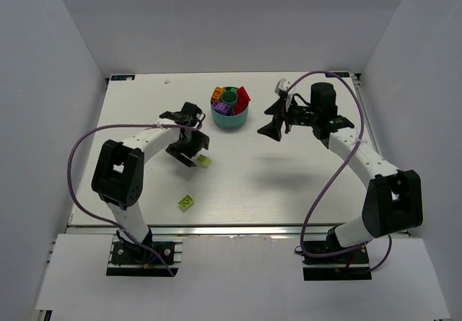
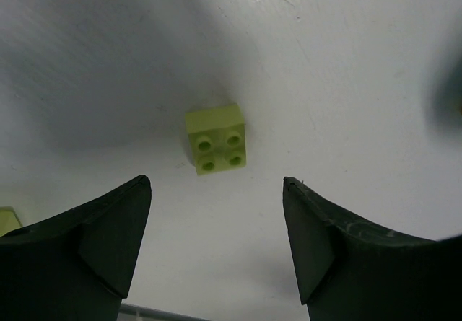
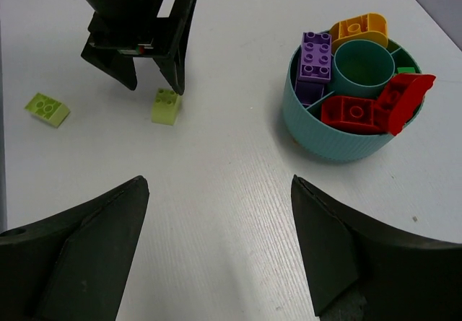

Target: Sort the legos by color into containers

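The left gripper grabs the lime brick by its opposite sides next, which leaves the brick's bottom free to enter the bowl [image 1: 229, 121].
A round teal bowl [image 1: 229, 121] with wedge compartments stands at the back centre; it also shows in the right wrist view [image 3: 339, 141]. It holds purple bricks [image 3: 315, 58], an orange brick [image 3: 359, 27], red bricks [image 3: 354, 112] and a green piece [image 3: 406, 70]. One lime brick [image 1: 206, 161] [image 2: 215, 148] [image 3: 166, 107] lies on the table just ahead of my open, empty left gripper [image 1: 193, 155] [image 2: 216, 180] [image 3: 153, 83], apart from the fingers. A second lime brick [image 1: 188, 202] [image 3: 48, 110] lies nearer the front. My right gripper [image 1: 273, 119] [image 3: 220, 180] is open and empty, right of the bowl.
The white table [image 1: 289, 184] is walled in by white panels on three sides. Purple cables loop beside both arms. A small white object [image 1: 281, 85] sits at the back left, beyond the left arm.
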